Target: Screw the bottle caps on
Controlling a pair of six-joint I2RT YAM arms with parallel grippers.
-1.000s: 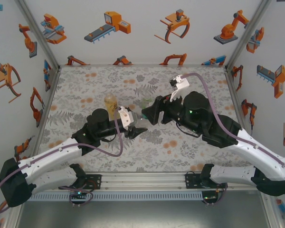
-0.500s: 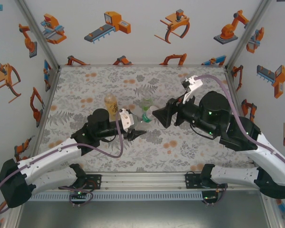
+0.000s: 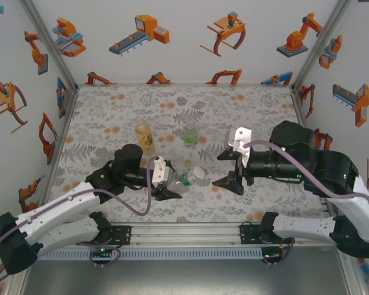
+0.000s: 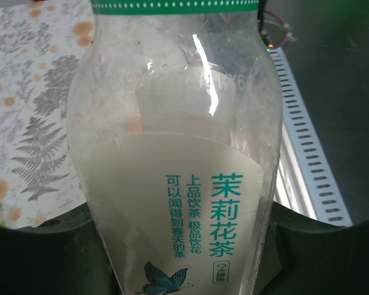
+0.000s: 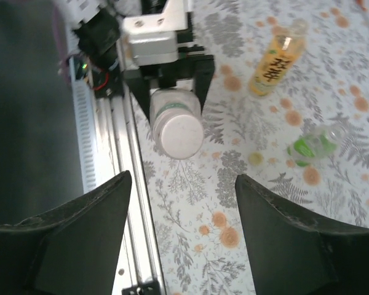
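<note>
The white cap needs to be screwed on, so my right gripper will next grab it around its rim, facing the bottle's neck end-on.
My left gripper is shut on the clear bottle with the green label, holding it on its side above the cloth. A white cap sits on its neck and faces my right gripper, which stands open a short way to the right with nothing between its fingers. In the right wrist view the white cap lies just beyond my open right gripper. The amber bottle and the squat green bottle stand upright further back. A small pale yellow disc lies near the green bottle; I cannot tell if it is a cap.
The floral cloth covers the table between white side walls. A metal rail runs along the near edge, close under the held bottle. The amber bottle stands behind the left gripper's side.
My right gripper has pulled back to the right and toward the near edge, away from the bottles. My left gripper has brought the clear bottle nearer, its capped end now pointing right.
</note>
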